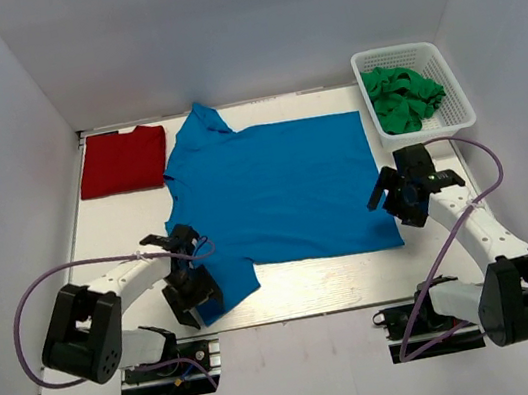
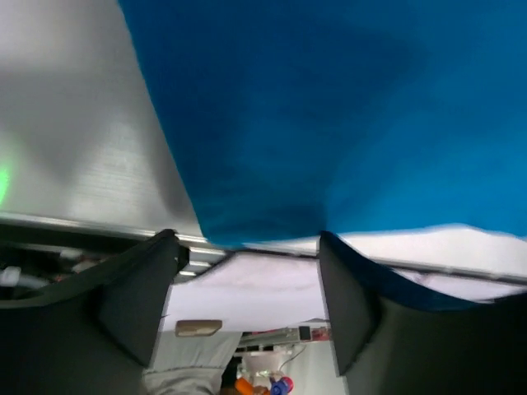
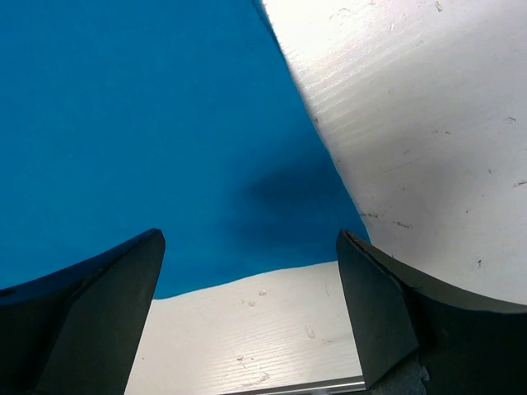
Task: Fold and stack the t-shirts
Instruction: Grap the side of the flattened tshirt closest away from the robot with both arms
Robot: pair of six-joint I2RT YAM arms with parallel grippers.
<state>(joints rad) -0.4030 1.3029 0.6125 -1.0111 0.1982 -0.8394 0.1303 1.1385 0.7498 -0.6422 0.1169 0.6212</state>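
Observation:
Next, my right gripper picks up the blue t-shirt (image 1: 277, 185) by its near side beside its bottom corner to fold that side over the t-shirt's body.
A bright blue t-shirt (image 1: 277, 185) lies spread flat across the middle of the table, collar to the left. A dark red t-shirt (image 1: 122, 160) lies folded at the back left. My left gripper (image 1: 191, 293) is open and hovers over the blue shirt's near-left sleeve; in the left wrist view the sleeve hem (image 2: 272, 222) sits just ahead of the empty jaws (image 2: 247, 280). My right gripper (image 1: 398, 197) is open and empty above the shirt's near-right corner, which shows in the right wrist view (image 3: 329, 239).
A white mesh basket (image 1: 453, 85) at the back right holds crumpled green cloth (image 1: 403, 98). White walls enclose the table on three sides. The table's near edge (image 1: 304, 312) runs just in front of both grippers.

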